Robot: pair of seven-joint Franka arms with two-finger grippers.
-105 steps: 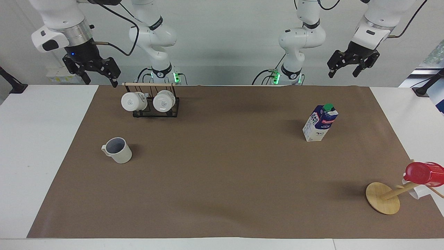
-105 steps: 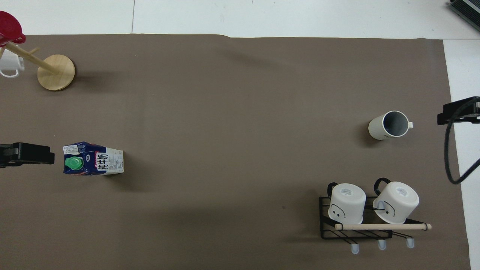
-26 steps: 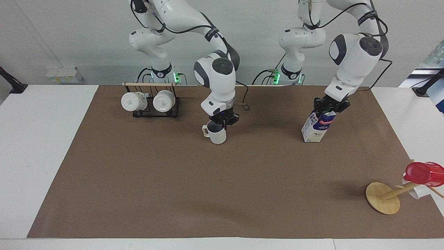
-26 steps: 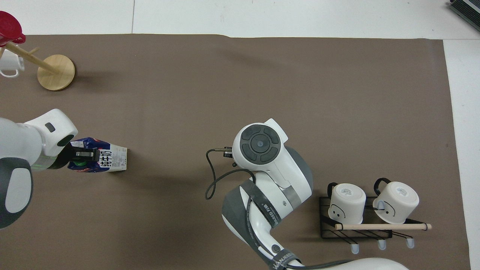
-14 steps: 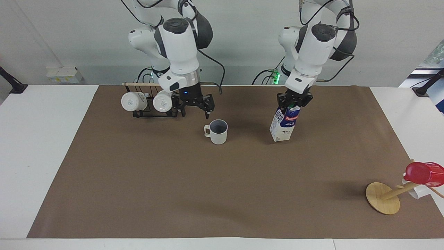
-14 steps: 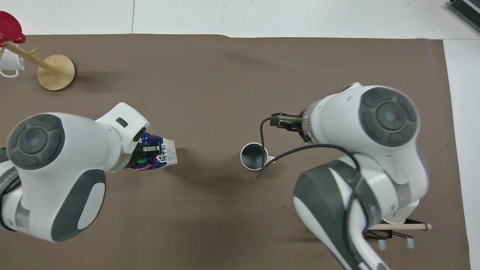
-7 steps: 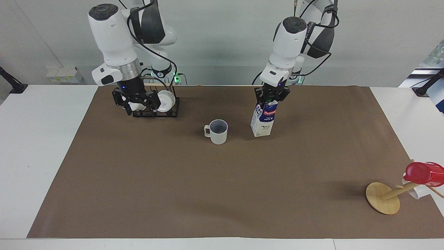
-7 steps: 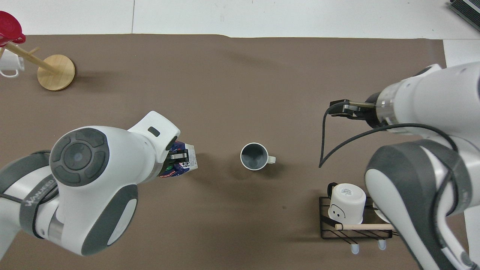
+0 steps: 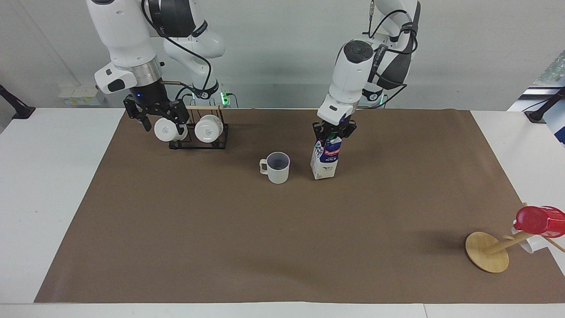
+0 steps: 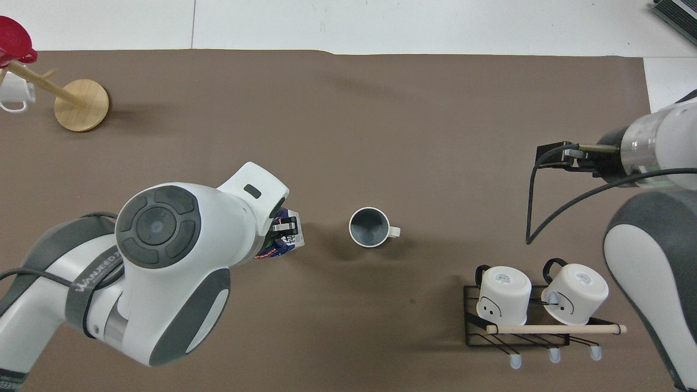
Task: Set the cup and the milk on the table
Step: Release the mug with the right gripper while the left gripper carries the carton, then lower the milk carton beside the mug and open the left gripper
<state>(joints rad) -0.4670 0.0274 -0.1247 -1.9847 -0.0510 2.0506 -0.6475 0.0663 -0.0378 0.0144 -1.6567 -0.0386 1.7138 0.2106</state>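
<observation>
My left gripper should open now, because the milk carton's lower edge [image 10: 297, 243] is at the brown sheet next to the off-white cup.
The off-white cup [image 9: 277, 168] stands upright on the brown sheet [image 9: 265, 243] of the white table [image 9: 53, 176], free of both grippers; the overhead view shows its grey-blue inside [image 10: 370, 227]. The milk carton [image 9: 324, 160] is just beside it, toward the left arm's end, slightly tilted, its base at the sheet. My left gripper [image 9: 334, 131] is shut on the carton's top. In the overhead view the left arm hides most of the carton [image 10: 283, 244]. My right gripper [image 9: 167, 128] is open and empty, raised beside the mug rack, on the side away from the robots.
A black wire rack [image 9: 194, 137] with two glossy white mugs stands near the robots toward the right arm's end; it also shows in the overhead view [image 10: 523, 335]. A wooden mug tree [image 9: 487, 251] with a red cup [image 9: 540, 221] stands far out toward the left arm's end.
My left gripper has carried the carton sideways to just beside the cup. My right gripper has let go of the cup and moved up and away to beside the rack.
</observation>
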